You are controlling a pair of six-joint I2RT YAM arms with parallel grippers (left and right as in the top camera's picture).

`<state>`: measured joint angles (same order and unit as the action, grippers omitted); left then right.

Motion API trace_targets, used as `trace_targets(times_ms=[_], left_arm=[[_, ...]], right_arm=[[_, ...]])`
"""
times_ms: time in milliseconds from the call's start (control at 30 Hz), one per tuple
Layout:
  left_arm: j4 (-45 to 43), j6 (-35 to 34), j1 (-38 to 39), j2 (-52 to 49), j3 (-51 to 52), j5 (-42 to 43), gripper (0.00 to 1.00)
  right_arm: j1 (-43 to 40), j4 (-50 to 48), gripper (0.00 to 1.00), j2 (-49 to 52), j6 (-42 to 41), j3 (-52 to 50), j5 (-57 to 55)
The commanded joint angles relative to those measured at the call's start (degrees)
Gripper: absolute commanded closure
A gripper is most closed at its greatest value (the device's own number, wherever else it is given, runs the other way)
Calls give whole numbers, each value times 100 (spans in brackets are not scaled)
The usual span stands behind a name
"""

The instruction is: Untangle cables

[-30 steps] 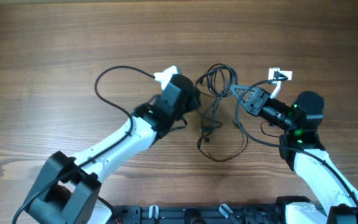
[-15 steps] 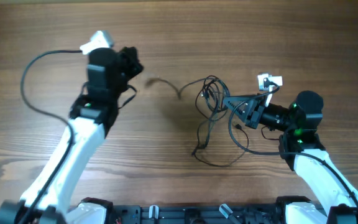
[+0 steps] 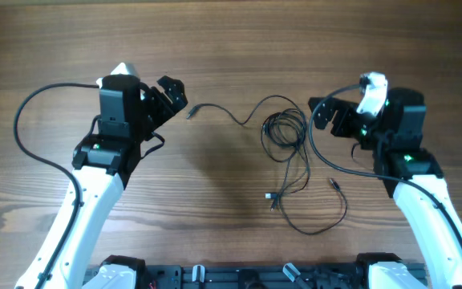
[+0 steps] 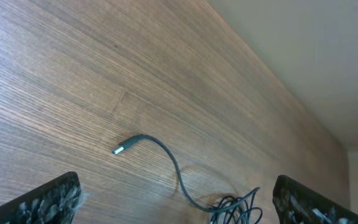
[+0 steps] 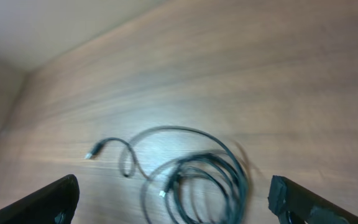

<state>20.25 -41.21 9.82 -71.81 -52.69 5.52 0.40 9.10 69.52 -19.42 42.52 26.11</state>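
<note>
The cable needs to be untangled, so my right gripper needs to grab just one piece of it next on the coil's far side and leave the other loops free.
The cables (image 3: 284, 132) lie loose on the wooden table, a thin black coil in the middle. One strand runs left to a small plug (image 3: 191, 113). Longer loops (image 3: 311, 218) trail toward the front, with plug ends (image 3: 273, 197) among them. My left gripper (image 3: 169, 102) stands open just left of the strand's plug, holding nothing. In the left wrist view the plug (image 4: 118, 150) and coil (image 4: 235, 208) lie between the wide-apart fingers (image 4: 48, 200). My right gripper (image 3: 329, 120) is open right of the coil. In the blurred right wrist view the coil (image 5: 197, 180) lies between its fingers (image 5: 316, 202).
A thick black arm wire (image 3: 24, 132) arcs out left of the left arm. Another arm wire (image 3: 327, 160) curves beside the right arm, close to the cable loops. Bare wood table (image 3: 231, 40) stretches behind; the arm bases (image 3: 239, 277) line the front edge.
Both grippers have opened and let go of the cables. The right arm drew back to the right and the left gripper moved back to the left. The cables dropped flat and spread out.
</note>
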Motion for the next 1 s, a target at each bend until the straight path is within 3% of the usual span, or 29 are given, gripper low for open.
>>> trace_targets(times_ms=[0,100,167,200,233,267,367,567,633,667,800,967], left_arm=[[-42,24,280,-289,-11,68,0],[-94,2,461,-649,-11,68,0],[-90,-173,459,-723,-11,68,0],[-92,-240,459,-728,-11,70,0],[-98,-297,459,-728,-11,70,0],[-116,-295,459,-728,-11,70,0],[-111,-295,459,-728,-9,70,0],[-114,-293,459,-728,-9,164,0],[-111,-291,483,-730,-9,308,1],[-114,-291,535,-728,-4,326,0],[-133,-210,935,-813,-4,415,0],[-527,72,1294,-1117,-4,560,0]], right_arm=[[289,605,0,435,369,553,361],[590,361,0,1119,-415,708,1558],[723,337,5,1429,-507,704,1237],[774,369,23,1585,-868,699,927],[815,358,28,1751,-1438,697,778],[866,243,43,2009,-2076,697,776],[973,-470,44,2638,-2844,697,592],[1172,-1390,52,3379,-3373,697,-249],[1176,-1613,89,3416,-3370,697,-138],[1176,-1963,96,3412,-3257,697,339],[1097,-3613,96,3296,-3108,697,2881],[1104,-3650,95,2542,-2710,697,4072]])
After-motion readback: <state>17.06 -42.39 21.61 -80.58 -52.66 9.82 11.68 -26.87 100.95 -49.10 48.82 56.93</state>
